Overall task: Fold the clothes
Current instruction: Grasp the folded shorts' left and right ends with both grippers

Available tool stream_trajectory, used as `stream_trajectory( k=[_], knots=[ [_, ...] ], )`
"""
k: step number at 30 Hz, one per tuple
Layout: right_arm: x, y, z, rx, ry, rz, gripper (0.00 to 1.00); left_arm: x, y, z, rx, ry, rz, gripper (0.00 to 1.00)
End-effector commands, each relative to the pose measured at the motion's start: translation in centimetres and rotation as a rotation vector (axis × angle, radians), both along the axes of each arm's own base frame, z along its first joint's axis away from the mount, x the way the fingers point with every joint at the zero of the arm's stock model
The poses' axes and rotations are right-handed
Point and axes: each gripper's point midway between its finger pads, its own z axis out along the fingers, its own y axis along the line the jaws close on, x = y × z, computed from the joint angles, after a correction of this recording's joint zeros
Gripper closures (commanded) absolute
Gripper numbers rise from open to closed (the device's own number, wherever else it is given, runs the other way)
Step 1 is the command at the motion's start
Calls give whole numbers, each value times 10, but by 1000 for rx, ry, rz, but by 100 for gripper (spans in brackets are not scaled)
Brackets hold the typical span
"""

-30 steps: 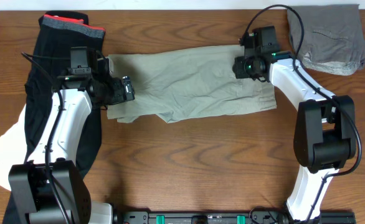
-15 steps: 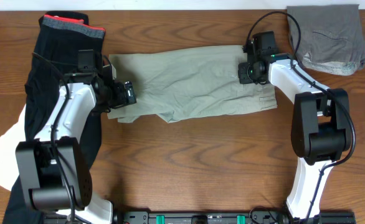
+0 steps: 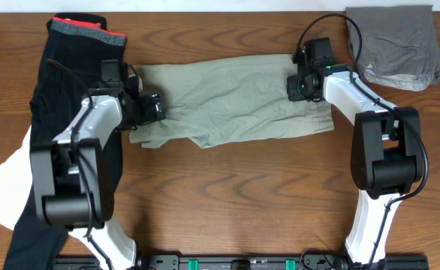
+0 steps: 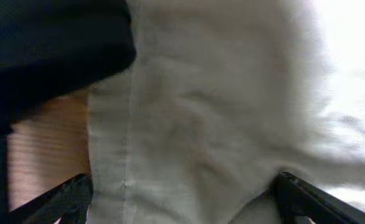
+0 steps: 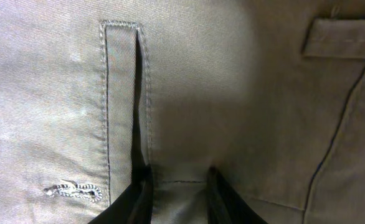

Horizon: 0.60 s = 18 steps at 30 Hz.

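The trousers' hem is at the end opposite the waistband. My left gripper next needs to grab the trousers (image 3: 235, 101) near that hem to fold the legs over toward the waistband.
The pale khaki-green trousers (image 3: 235, 101) lie folded lengthwise across the middle of the table, wrinkled. My left gripper (image 3: 151, 107) is at their left end. In the left wrist view its fingers (image 4: 185, 186) are spread wide with the pale cloth (image 4: 220, 112) between them. My right gripper (image 3: 299, 84) is at the right end, near the waistband. In the right wrist view its fingers (image 5: 179, 186) are close together, pinching a fold of the trousers (image 5: 245, 93) beside a belt loop (image 5: 123, 74) and a buttonhole. The darker grey folded garment (image 3: 396, 45) lies at the back right.
A black garment with a red-and-grey waistband (image 3: 77, 30) lies along the left side under my left arm. It shows as a dark mass in the left wrist view (image 4: 52, 56). A white cloth (image 3: 2, 187) lies at the front left. Bare wood table (image 3: 235, 195) lies in front of the trousers.
My left arm has swung its elbow inward and its gripper has shifted slightly at the trousers' left end. My right gripper has moved slightly right. The trousers have not visibly moved.
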Motion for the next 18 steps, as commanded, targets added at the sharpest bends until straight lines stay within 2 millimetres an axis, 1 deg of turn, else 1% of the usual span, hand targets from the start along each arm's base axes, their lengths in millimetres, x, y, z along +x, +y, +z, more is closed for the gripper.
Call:
stream_trajectory(
  k=[1, 4, 6, 7, 9, 12, 14, 15, 18],
  knots=[
    [-6, -9, -21, -30, 47, -5, 73, 0, 4, -17, 9, 41, 11, 8],
    [-6, -9, -20, -30, 47, -5, 73, -4, 3, -27, 6, 67, 12, 11],
    [-6, -9, -20, -30, 47, -5, 73, -5, 2, -29, 1, 75, 14, 16],
    [-6, -9, -20, -30, 47, -5, 73, -5, 1, -29, -9, 74, 12, 20],
    [-6, -9, -20, -30, 46, -5, 73, -4, -6, -28, -49, 72, 1, 28],
    [-6, -9, -20, -29, 45, -5, 73, -4, -23, -23, -148, 65, -25, 32],
    [-6, -9, -20, -29, 43, -5, 73, -4, -31, -20, -196, 63, -38, 37],
    [-6, -9, -20, -29, 43, -5, 73, -4, -33, -19, -208, 61, -41, 44],
    [-6, -10, -21, -29, 48, -7, 73, -3, -32, -17, -208, 53, -37, 78]
  ],
)
